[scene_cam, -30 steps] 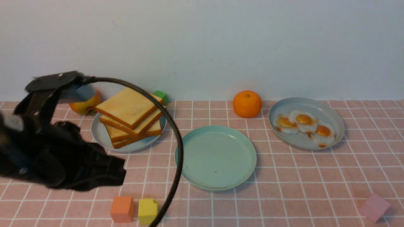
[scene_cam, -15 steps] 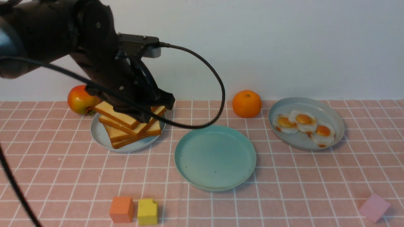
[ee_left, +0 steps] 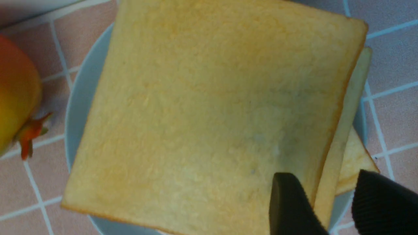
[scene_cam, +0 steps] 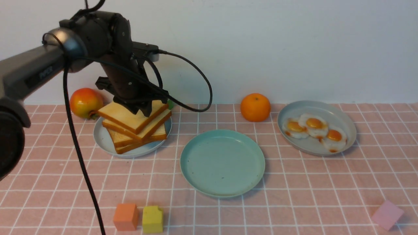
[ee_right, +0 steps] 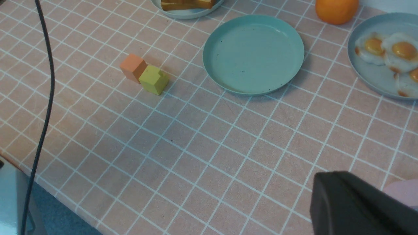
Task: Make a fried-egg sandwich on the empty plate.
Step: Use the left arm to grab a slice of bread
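My left gripper's open fingers are far narrower than the top toast slice's broad side [scene_cam: 127, 114], so I next need to pinch the slice by its thin crust edge.
A stack of several golden toast slices [scene_cam: 130, 130] lies on the pale blue plate [scene_cam: 104, 142] at the back left. My left gripper [scene_cam: 143, 111] is open right over the stack. In the left wrist view its jaws [ee_left: 333, 202] straddle one edge of the top slice [ee_left: 212, 107], one finger over the slice and one outside it. The mint-green plate [scene_cam: 222, 163] stands bare in the middle and also shows in the right wrist view [ee_right: 253, 54]. Three fried eggs [scene_cam: 314, 124] lie on the grey plate [scene_cam: 326, 109] at the back right. My right gripper [ee_right: 359, 202] is shut and empty, high over the cloth near the front right.
An orange [scene_cam: 255, 107] sits between the green and grey plates at the back. A red-yellow fruit [scene_cam: 84, 102] sits left of the toast plate. An orange cube [scene_cam: 126, 216] and a yellow cube [scene_cam: 152, 218] lie at the front, a pink cube [scene_cam: 387, 214] at the front right. The left arm's cable [scene_cam: 78, 156] hangs down at the left.
My left arm swung from the front left over the toast stack and now hovers just above its top slice. The toast, plates and eggs have not moved.
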Motion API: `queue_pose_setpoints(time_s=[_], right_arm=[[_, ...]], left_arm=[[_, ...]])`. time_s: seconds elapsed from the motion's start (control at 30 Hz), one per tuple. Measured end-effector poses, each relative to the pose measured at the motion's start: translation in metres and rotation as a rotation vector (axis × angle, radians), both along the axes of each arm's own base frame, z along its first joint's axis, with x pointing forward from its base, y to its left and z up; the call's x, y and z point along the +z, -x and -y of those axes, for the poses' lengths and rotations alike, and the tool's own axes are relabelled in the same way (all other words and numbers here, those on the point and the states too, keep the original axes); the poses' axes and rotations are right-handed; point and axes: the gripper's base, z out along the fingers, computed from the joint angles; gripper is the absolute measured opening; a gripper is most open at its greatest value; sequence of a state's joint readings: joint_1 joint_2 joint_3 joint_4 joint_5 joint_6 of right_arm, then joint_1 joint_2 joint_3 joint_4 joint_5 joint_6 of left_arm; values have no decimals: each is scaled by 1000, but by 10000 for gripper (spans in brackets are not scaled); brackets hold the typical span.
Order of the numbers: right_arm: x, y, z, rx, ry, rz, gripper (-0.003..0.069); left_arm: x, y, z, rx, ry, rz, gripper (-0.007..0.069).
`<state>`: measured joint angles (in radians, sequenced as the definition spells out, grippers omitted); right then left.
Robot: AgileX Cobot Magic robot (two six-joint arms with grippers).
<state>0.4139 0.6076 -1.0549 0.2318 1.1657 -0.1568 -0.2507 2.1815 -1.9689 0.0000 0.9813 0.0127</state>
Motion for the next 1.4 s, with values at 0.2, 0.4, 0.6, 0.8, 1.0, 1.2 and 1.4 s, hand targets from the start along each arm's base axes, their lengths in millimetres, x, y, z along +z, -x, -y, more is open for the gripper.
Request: queue_pose_setpoints(time_s=[0.2,0.4,0.6,0.8,1.0,1.2,1.4], right_arm=[[0,0,0,-3,-5,2,16],[0,0,0,-14,-16,-7,20],[0,0,0,-16,-15,-6,24],[0,0,0,-16,-14,-6,25],[0,0,0,-16,-14,-6,25],[0,0,0,-16,-14,-6,31],[0,0,0,-16,-14,-6,32]], left_arm=[[-17,-12,2,-38,-28,55,390],[-25,-16,2,-53,-54,63,371],[-29,-18,2,-59,-64,59,369],[-30,-18,3,-61,-67,59,375],[-30,-18,3,-62,-67,56,442],[-30,-18,2,-63,-71,57,436],[-30,-18,1,-70,-88,61,285]])
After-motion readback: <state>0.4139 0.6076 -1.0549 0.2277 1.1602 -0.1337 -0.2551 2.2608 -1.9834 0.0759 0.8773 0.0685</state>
